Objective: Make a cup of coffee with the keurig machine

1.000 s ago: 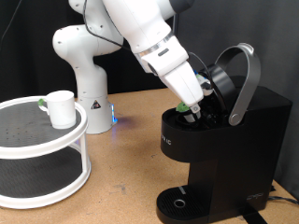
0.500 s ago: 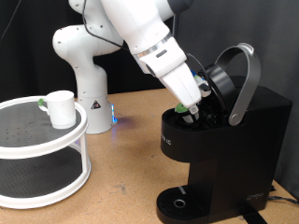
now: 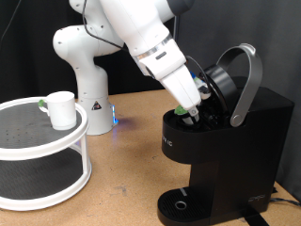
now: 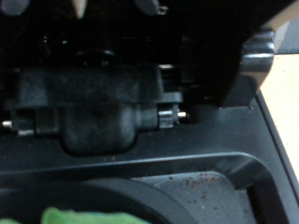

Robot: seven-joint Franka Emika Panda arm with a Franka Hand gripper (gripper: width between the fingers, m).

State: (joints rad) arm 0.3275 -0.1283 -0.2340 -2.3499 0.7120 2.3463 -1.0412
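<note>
My gripper should open now, because the green-topped pod point(image 3: 182, 110) is at the rim of the open pod chamber and would stay in the chamber.
The keurig machine point(image 3: 230, 141) stands at the exterior view's right, its grey arched lid handle point(image 3: 246, 80) raised and the lid open. My gripper point(image 3: 195, 110) reaches down into the open pod chamber. A green-topped pod point(image 3: 182, 110) sits at the chamber's rim, right beside the fingers. The wrist view shows the dark inside of the machine point(image 4: 93, 107) close up, with a blurred green patch point(image 4: 84, 217) at the picture's edge. The white cup point(image 3: 61, 108) stands on the top tier of a round stand at the exterior view's left, far from the gripper.
The white two-tier round stand point(image 3: 38, 141) fills the exterior view's lower left. A small green thing point(image 3: 42, 104) shows on the cup's handle. The robot's white base point(image 3: 85, 66) stands at the back. The machine's round drip base point(image 3: 181, 203) is bare.
The arm has edged very slightly down and to the exterior view's left at the pod chamber. The cup, stand and machine have not moved.
</note>
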